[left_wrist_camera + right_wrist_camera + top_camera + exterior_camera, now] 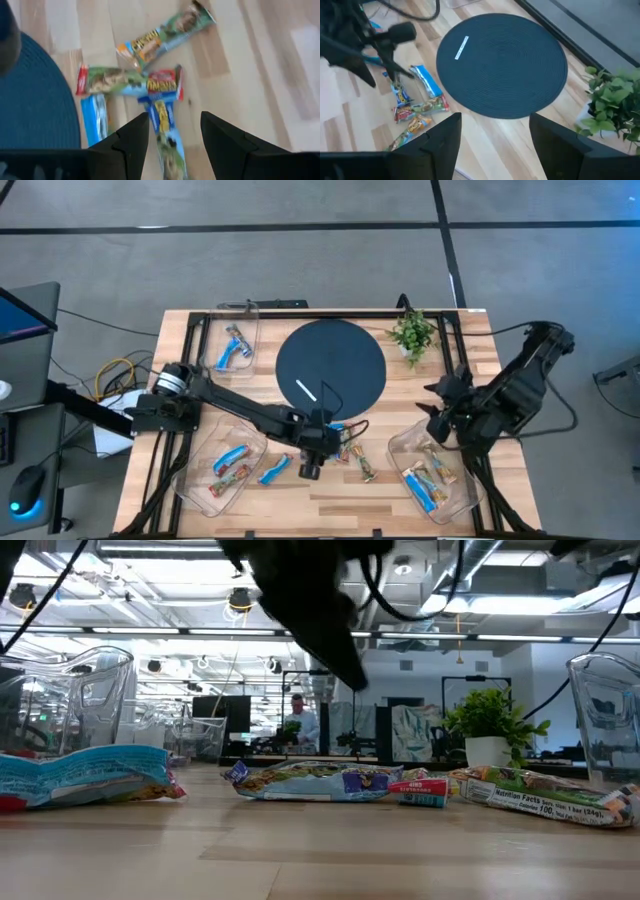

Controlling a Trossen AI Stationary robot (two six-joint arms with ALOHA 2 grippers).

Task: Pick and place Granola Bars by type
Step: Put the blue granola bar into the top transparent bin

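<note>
My left gripper needs to go lower first and then close on the bar, because wood shows between my fingers and the blue-yellow bar [167, 132] below, and closing now would miss it.
Several loose granola bars [352, 448] lie flat on the wooden table just near of the dark round mat [330, 365]: a blue one [95, 117], a green one [107, 80], a red-labelled one [162, 82] and a tan-green one [165, 35]. My left gripper [175, 130] hovers open above them [311, 468], its fingers either side of a blue-yellow bar [165, 120] without touching it. The low view shows it well above the table [320, 610]. My right gripper [495, 125] is open and holds nothing, raised above the near-right tray's far side [437, 408].
Clear trays hold sorted bars at the far left [235, 342], near left [222, 470] and near right [435, 478]. One blue bar [275, 470] lies beside the near-left tray. A thin white stick [305, 390] lies on the mat. A small potted plant [412, 332] stands far right.
</note>
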